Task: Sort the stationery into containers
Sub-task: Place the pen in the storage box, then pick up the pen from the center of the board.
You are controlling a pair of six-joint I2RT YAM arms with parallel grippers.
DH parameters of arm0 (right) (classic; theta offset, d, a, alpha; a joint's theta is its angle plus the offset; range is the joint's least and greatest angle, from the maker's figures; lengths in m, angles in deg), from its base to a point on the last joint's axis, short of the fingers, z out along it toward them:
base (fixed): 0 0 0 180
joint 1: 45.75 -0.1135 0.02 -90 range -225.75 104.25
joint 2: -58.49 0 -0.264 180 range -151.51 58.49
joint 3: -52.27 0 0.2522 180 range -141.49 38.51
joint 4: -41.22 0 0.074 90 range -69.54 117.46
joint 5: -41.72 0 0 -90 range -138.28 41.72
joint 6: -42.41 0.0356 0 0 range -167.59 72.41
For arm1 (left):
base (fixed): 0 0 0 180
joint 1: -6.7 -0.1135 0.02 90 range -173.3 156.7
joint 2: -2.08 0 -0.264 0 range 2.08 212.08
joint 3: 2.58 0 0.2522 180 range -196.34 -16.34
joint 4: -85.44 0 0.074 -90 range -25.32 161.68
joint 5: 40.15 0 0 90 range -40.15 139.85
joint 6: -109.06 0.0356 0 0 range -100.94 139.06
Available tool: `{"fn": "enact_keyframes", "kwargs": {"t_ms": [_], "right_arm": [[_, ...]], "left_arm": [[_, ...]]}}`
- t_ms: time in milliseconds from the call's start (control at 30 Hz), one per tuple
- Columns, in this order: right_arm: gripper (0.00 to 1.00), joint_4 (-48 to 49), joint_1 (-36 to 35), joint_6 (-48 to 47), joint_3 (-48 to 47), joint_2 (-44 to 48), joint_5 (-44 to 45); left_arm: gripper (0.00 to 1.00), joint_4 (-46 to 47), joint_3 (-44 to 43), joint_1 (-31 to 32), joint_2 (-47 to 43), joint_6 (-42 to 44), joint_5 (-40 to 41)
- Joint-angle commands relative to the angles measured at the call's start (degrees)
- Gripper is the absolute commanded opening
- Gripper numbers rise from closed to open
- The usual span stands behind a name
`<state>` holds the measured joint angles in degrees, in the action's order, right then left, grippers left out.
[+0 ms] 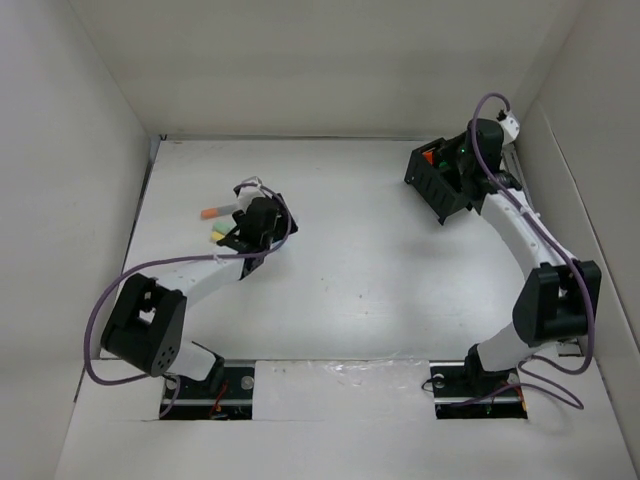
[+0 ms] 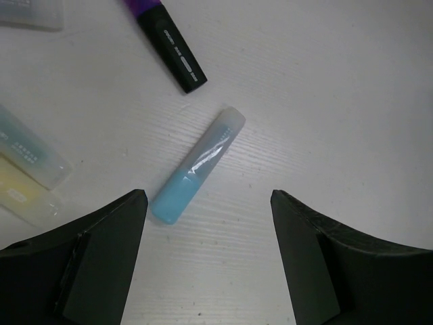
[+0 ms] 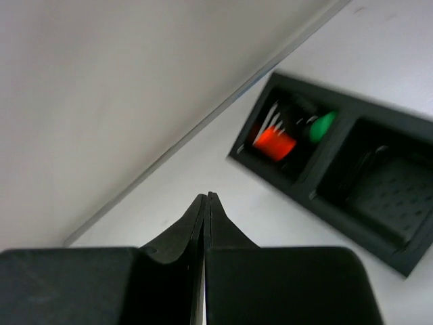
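My left gripper needs to grab the purple-capped marker by its black end (image 2: 187,72) next, so that the purple cap stays free to hand to my right gripper.
A light blue highlighter (image 2: 197,164) lies slanted on the white table, its near end just ahead of my left gripper (image 2: 208,198), beside the left fingertip. That gripper is open and holds nothing. Past it lies a black marker with a purple cap (image 2: 172,47), and pale blue (image 2: 30,154) and yellow (image 2: 19,198) highlighters lie at the left. From above, my left gripper (image 1: 235,237) hovers by an orange-capped marker (image 1: 213,213). The black two-compartment box (image 3: 318,188) holds an orange cap (image 3: 274,142) and a green cap (image 3: 323,126) in one compartment. My right gripper (image 3: 205,198) is shut and empty, beside the box (image 1: 432,185).
White walls enclose the table on three sides; the box stands close to the back right corner. The right arm (image 1: 520,235) arches over the box. Another pale highlighter (image 2: 30,13) lies at the top left of the left wrist view.
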<state>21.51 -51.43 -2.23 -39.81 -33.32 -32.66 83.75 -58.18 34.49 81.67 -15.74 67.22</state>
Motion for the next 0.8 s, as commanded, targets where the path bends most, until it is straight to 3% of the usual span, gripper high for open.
{"fn": "enact_keyframes", "kwargs": {"t_ms": [0, 167, 267, 300, 333, 433, 767], "right_arm": [[0.00, 6.92, -3.38, 0.95, 5.10, 4.09, -8.04], [0.01, 8.06, -4.08, 0.95, 9.06, 5.85, -14.47], [0.19, 8.59, -4.08, 0.95, 9.76, 5.85, -17.72], [0.36, 8.59, -4.08, 0.95, 10.38, 5.85, -18.25], [0.43, 8.59, -4.08, 0.95, 10.38, 5.85, -18.25], [0.55, 9.12, -4.08, 0.43, 10.38, 5.85, -20.88], [0.55, 11.41, -2.85, 1.56, 11.44, 5.24, -27.74]], "left_arm": [[0.71, -2.67, -5.34, 0.25, 3.01, -2.28, 6.00], [0.71, -4.77, -13.15, 0.25, 11.17, -3.95, 8.82], [0.69, -7.23, -18.42, 0.25, 15.75, -5.61, 12.68], [0.69, -7.85, -19.58, 0.25, 17.07, -6.32, 13.65], [0.68, -9.16, -20.63, 0.25, 19.61, -6.33, 14.62], [0.66, -10.22, -24.15, 0.25, 22.62, -8.52, 14.63], [0.61, -15.15, -33.30, -1.86, 33.34, -10.37, 15.77]]}}
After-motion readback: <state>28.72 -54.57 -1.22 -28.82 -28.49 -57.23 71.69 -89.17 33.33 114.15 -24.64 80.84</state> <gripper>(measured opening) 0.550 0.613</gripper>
